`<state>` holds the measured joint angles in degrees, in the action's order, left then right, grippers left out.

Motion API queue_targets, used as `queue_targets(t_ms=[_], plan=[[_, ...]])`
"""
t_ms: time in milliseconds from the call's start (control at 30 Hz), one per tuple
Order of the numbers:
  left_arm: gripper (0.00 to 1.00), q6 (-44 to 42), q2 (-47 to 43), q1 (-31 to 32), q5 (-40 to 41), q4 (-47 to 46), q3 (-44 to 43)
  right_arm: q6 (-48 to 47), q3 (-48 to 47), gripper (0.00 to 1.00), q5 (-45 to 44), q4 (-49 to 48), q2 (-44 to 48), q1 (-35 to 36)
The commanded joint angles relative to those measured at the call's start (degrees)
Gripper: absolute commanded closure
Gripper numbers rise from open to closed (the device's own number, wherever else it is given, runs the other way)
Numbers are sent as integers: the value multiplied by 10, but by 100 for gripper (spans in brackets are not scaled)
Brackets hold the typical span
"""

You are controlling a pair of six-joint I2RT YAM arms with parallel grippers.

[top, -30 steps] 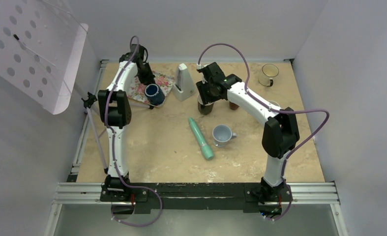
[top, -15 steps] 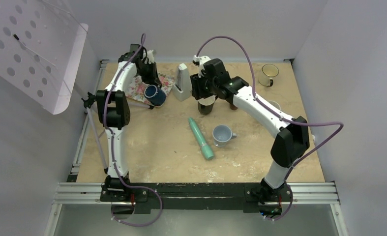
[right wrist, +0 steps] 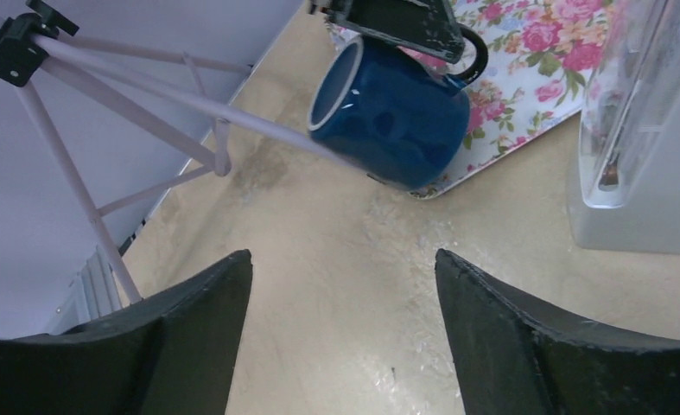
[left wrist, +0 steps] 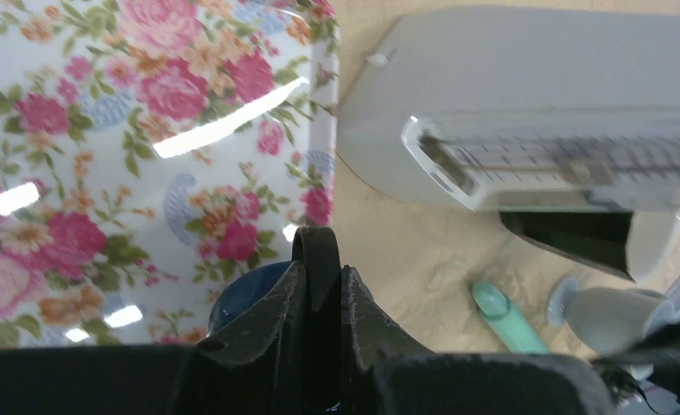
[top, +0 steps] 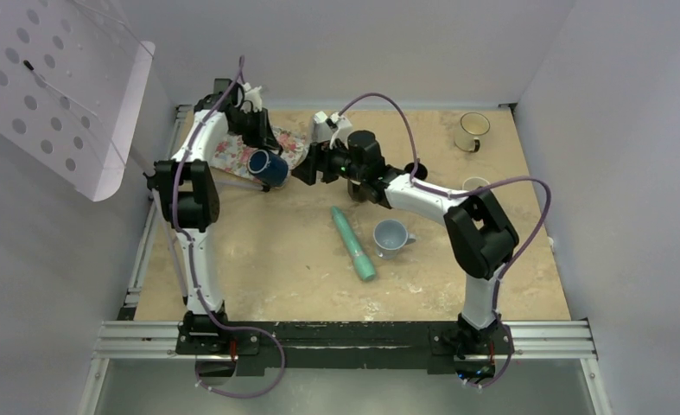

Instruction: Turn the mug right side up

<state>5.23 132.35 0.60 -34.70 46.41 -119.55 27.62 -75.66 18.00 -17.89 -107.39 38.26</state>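
Next, my right gripper grabs the dark blue mug by its rim (top: 262,170) (right wrist: 333,107), away from the handle, to take it over and set it upright.
A dark blue mug (top: 270,167) hangs tilted on its side over the near edge of a floral tray (top: 289,141), its opening facing left in the right wrist view (right wrist: 388,108). My left gripper (top: 261,145) is shut on the mug's black handle (left wrist: 316,255), and the blue body (left wrist: 241,294) shows just below the fingers. My right gripper (top: 306,170) is open and empty, low over the table to the right of the mug, with its jaws (right wrist: 343,268) wide apart and pointing at it.
A white wedge-shaped device (top: 322,130) stands right of the tray. A teal cylinder (top: 353,243) and a pale blue mug (top: 390,237) lie mid-table. A cream mug (top: 472,131) is at the back right. A tripod (right wrist: 103,78) stands at the left edge.
My right arm has swung left from the brown cups toward the blue mug. My left wrist has shifted left and the mug has tipped further onto its side.
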Motion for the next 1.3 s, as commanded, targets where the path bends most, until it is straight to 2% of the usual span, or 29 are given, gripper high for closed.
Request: queue_targets(t_ms=[0, 133, 233, 433, 767, 900, 967, 1033, 1067, 1200, 1233, 1267], plan=[[100, -3, -122, -1, -62, 4, 40, 45, 1, 18, 22, -119, -12, 5], [100, -1, -158, 0, -83, 5, 75, 55, -7, 17, 30, -126, -44, 6], [100, 24, -190, 1, -88, 3, 97, 73, 0, 16, 67, -169, -62, 6], [100, 92, -273, 2, -126, -73, 158, 89, 27, 16, 115, -257, -34, 6], [100, 181, -290, 5, -207, -116, 162, 105, 44, 18, 176, -370, -13, 6], [100, 263, -299, 7, -274, -208, 221, 115, 53, 21, 180, -436, 19, 7], [100, 311, -303, 8, -295, -260, 250, 127, 31, 27, 187, -440, 19, 11], [100, 336, -307, 8, -302, -289, 262, 143, 8, 37, 204, -455, 11, 16], [100, 342, -309, 9, -305, -295, 265, 151, 0, 46, 208, -463, 8, 18], [100, 324, -318, 12, -313, -282, 273, 144, -6, 93, 178, -444, 21, 20], [100, 306, -319, 12, -312, -263, 271, 133, -2, 100, 166, -429, 29, 20], [100, 288, -320, 12, -309, -247, 270, 123, 3, 100, 156, -416, 38, 20]])
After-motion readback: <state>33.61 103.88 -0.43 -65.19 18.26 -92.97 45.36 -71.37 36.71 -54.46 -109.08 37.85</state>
